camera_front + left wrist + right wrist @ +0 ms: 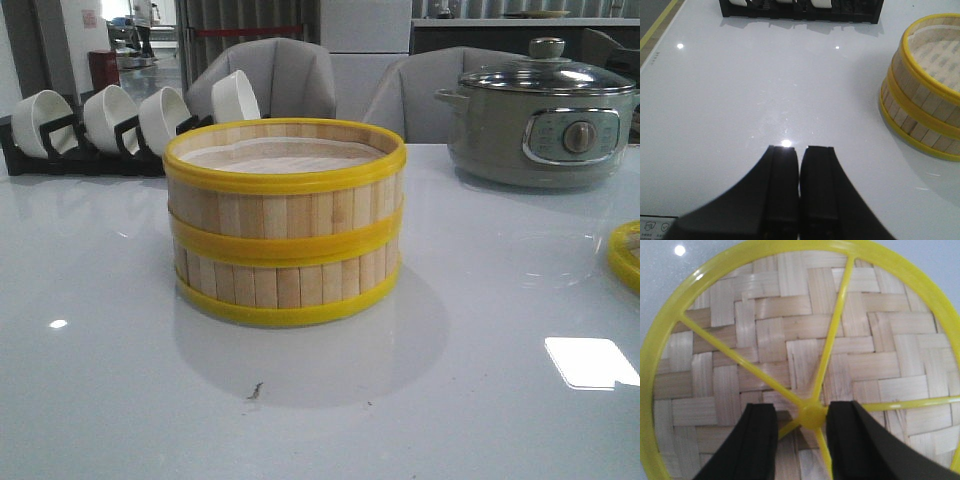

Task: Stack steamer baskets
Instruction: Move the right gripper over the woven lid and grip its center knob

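Note:
The lid's yellow middle point(811, 416) is between my right gripper's fingers, so they would hold the lid if they closed now, and my right gripper needs to close.
Two steamer baskets point(285, 220) stand stacked in the middle of the white table, light wood slats with yellow rims and a pale liner showing inside the top one. The stack also shows in the left wrist view point(925, 95), off to one side of my left gripper point(800, 150), which is shut, empty and above bare table. The woven lid point(790, 340) with yellow rim and spokes lies flat under my right gripper point(801, 412). That gripper is open, with its fingers on either side of the lid's yellow hub point(811, 416). Only the lid's edge point(627, 255) shows in the front view. Neither gripper shows there.
A black rack of white bowls point(110, 125) stands at the back left and also shows in the left wrist view point(800, 10). A grey-green electric pot with a glass lid point(545, 120) stands at the back right. Grey chairs point(280, 75) stand behind the table.

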Available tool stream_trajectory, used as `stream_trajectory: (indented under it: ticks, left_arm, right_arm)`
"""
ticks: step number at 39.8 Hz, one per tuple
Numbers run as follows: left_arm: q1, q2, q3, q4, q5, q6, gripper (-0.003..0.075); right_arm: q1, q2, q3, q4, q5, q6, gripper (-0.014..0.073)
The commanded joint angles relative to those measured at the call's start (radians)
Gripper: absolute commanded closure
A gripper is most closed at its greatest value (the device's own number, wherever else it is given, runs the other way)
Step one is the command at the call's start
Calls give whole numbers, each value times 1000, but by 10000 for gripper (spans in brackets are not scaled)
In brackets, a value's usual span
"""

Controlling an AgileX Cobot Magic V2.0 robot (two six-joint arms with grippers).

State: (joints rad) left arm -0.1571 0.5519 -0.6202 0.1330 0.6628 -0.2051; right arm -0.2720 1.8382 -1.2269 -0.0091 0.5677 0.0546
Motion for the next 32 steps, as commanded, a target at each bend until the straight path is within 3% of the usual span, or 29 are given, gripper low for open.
stream_trajectory:
  ticks: [1, 25, 28, 32]
  left_arm:
    - [0, 3, -27, 1, -89, -5, 636]
    - [0, 3, -27, 1, -89, -5, 636]
    - [0, 3, -27, 1, -89, -5, 636]
    - [0, 3, -27, 1, -89, -5, 636]
  right_arm:
    - [-10, -37, -35, -16, -56, -5, 232]
    - [-10, -29, -35, -16, -62, -5, 235]
    - [-10, -29, -35, -16, -62, -5, 274]
    - [-10, -29, -35, -16, -55, -5, 394]
